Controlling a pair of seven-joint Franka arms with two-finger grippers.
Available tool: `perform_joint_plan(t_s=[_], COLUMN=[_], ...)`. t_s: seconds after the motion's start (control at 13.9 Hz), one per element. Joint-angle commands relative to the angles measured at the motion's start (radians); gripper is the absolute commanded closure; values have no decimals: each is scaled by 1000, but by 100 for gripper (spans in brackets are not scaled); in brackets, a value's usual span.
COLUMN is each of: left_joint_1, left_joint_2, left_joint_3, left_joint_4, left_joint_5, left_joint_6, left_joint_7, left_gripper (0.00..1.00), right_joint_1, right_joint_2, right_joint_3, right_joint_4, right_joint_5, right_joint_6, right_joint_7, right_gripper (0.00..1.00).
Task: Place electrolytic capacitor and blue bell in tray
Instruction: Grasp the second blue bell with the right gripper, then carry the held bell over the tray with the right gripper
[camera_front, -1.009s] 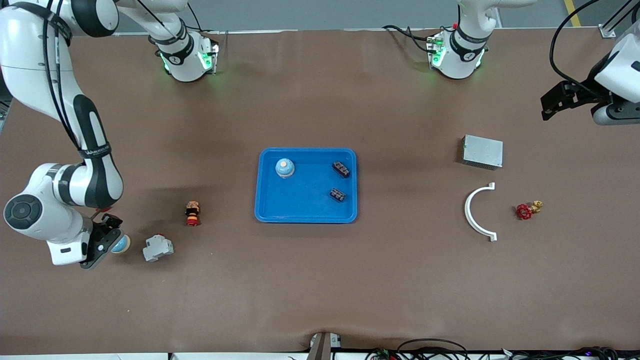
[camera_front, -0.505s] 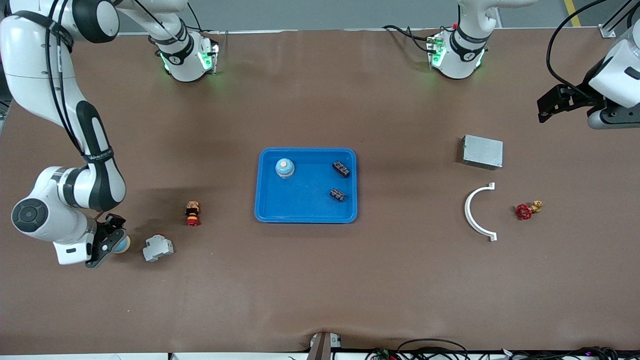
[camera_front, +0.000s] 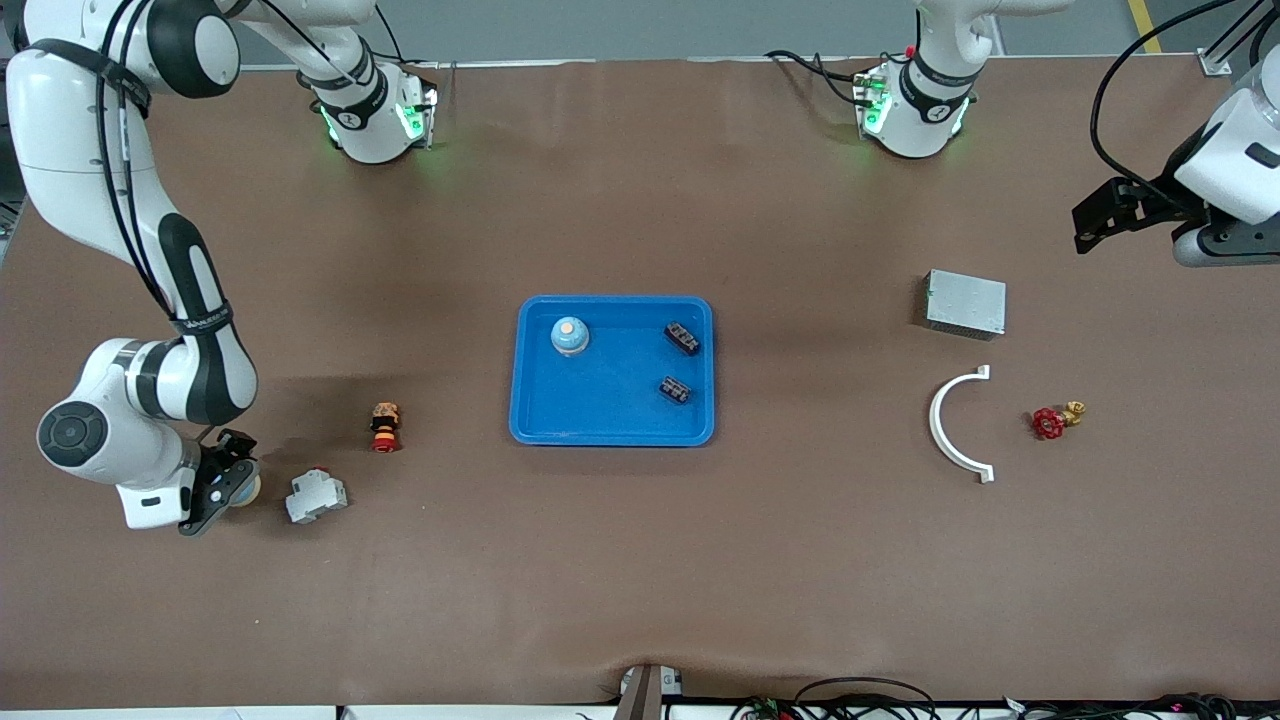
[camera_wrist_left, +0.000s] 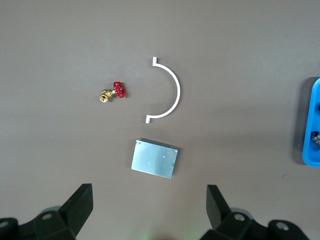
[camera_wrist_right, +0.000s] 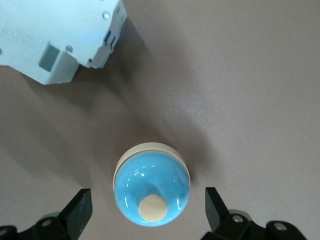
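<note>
My right gripper should close on the blue bell (camera_wrist_right: 150, 182) now: in the right wrist view, my fingers are on both sides of the bell above its cream base (camera_wrist_right: 150, 147).
A blue bell (camera_wrist_right: 151, 192) with a cream base and button stands on the table near the right arm's end; in the front view only its edge (camera_front: 249, 489) shows. My right gripper (camera_wrist_right: 148, 212) (camera_front: 226, 478) is open around it, one finger on each side, neither touching. The bright-blue tray (camera_front: 610, 432) lies mid-table and holds another blue bell (camera_front: 569, 336) and two small black parts (camera_front: 682, 338) (camera_front: 674, 389) that may be the electrolytic capacitors. My left gripper (camera_wrist_left: 150, 210) (camera_front: 1095, 215) hangs open and empty over the left arm's end of the table.
A grey circuit breaker (camera_front: 316, 497) (camera_wrist_right: 55, 35) lies close beside the bell. A red-capped push button (camera_front: 385, 427) stands between it and the tray. Toward the left arm's end lie a metal box (camera_front: 965, 303), a white curved bracket (camera_front: 948, 425) and a red-handled valve (camera_front: 1053, 420).
My right arm has shifted a little so its gripper now covers more of the bell. The left gripper has drifted slightly. Nothing on the table has moved.
</note>
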Motion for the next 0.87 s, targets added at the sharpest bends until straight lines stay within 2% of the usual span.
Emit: perform_joint_plan(t_s=[0.0, 0.22, 0.29, 0.36, 0.5, 0.65, 0.79], left_joint_1=[1, 8, 9, 9, 9, 9, 9], left_joint_2=[-13, -19, -19, -19, -19, -19, -19], left_joint_3=[3, 3, 3, 5, 5, 3, 5], left_joint_4=[1, 1, 1, 2, 1, 1, 1], left_joint_5=[-13, -15, -15, -15, -15, -15, -15], left_joint_6=[5, 2, 2, 2, 1, 0, 0], left_joint_7=[23, 24, 24, 24, 23, 23, 24], left_gripper=[0, 0, 0, 0, 0, 0, 0], right_joint_1=[-22, -24, -24, -24, -24, -24, -24], right_joint_2=[24, 30, 30, 30, 29, 29, 26], right_joint_3=[19, 30, 32, 32, 32, 33, 38], right_joint_4=[29, 32, 32, 32, 32, 32, 32], right_joint_5=[19, 31, 60, 79, 83, 85, 88], right_joint_6=[3, 3, 3, 2, -1, -1, -9], right_joint_7=[-19, -24, -25, -25, -24, -24, -22], right_gripper=[0, 0, 24, 52, 82, 91, 94])
